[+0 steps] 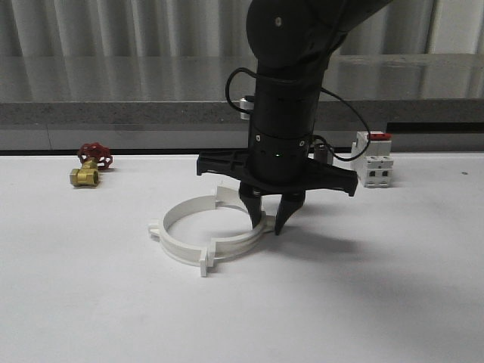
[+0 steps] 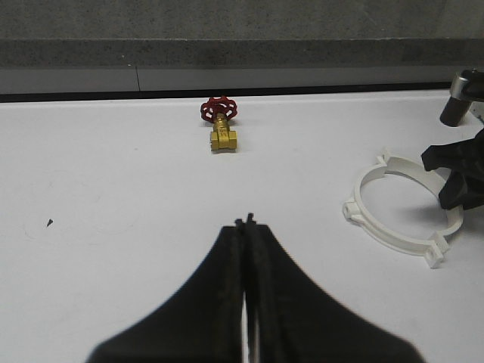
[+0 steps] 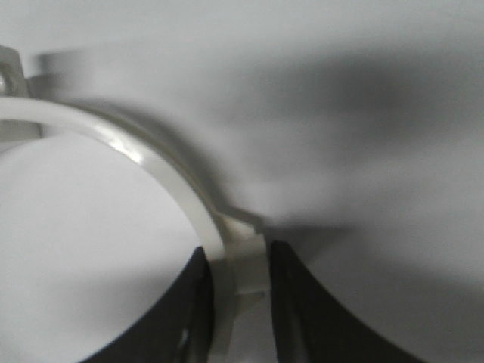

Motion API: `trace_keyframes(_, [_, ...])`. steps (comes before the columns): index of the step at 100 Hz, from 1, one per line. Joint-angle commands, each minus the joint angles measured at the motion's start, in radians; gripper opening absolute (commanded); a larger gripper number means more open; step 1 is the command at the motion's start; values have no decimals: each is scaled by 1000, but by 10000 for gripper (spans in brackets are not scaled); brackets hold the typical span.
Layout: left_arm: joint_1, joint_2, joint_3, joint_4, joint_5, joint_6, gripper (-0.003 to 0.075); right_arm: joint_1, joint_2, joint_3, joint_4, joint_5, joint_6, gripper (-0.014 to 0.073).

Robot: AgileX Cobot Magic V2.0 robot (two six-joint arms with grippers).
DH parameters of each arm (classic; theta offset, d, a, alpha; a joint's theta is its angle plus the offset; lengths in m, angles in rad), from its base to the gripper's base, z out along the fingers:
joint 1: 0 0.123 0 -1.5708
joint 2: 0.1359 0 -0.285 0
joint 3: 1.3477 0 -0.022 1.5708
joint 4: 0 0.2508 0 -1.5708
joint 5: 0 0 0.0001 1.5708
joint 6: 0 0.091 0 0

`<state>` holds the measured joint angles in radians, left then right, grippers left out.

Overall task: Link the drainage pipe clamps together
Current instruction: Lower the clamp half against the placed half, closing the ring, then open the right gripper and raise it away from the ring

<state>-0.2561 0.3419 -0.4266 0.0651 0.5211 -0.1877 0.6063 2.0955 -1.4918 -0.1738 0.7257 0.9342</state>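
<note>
My right gripper is ready to open now: the white clamp's lower edge (image 1: 238,252) is flat on the tabletop in the front view, and the clamp would stay there.
The two white drainage pipe clamps (image 1: 181,249) lie flat on the white table as one ring, with small tabs sticking out at the rim. My right gripper (image 1: 270,215) reaches straight down onto the ring's right side. In the right wrist view its fingers (image 3: 299,302) press on either side of the band and tab (image 3: 246,261), so my right gripper (image 3: 238,272) is shut on the clamp. In the left wrist view the ring (image 2: 386,231) sits far off to the side of my left gripper (image 2: 246,223), which is shut with nothing in it, above bare table.
A brass valve with a red handwheel (image 1: 91,168) lies at the back left, also in the left wrist view (image 2: 221,125). A white red-topped breaker block (image 1: 375,162) stands at the back right. A grey ledge (image 1: 113,113) runs behind the table.
</note>
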Motion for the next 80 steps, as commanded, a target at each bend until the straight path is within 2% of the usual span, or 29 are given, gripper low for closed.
trace_keyframes(1, [4,6,-29,2,-73,1,-20,1,-44,-25,4,-27,2,33])
trace_keyframes(15, [4,6,-29,2,-73,1,-20,1,-44,-25,4,-15,2,69])
trace_keyframes(33, [4,6,-29,2,-73,1,-20,1,-44,-25,4,-13,1,252])
trace_keyframes(47, [4,6,-29,2,-73,1,-20,1,-44,-25,3,-12,-8,357])
trace_keyframes(80, [4,6,-29,2,-73,1,-20,1,-54,-30,2,-3,-40,371])
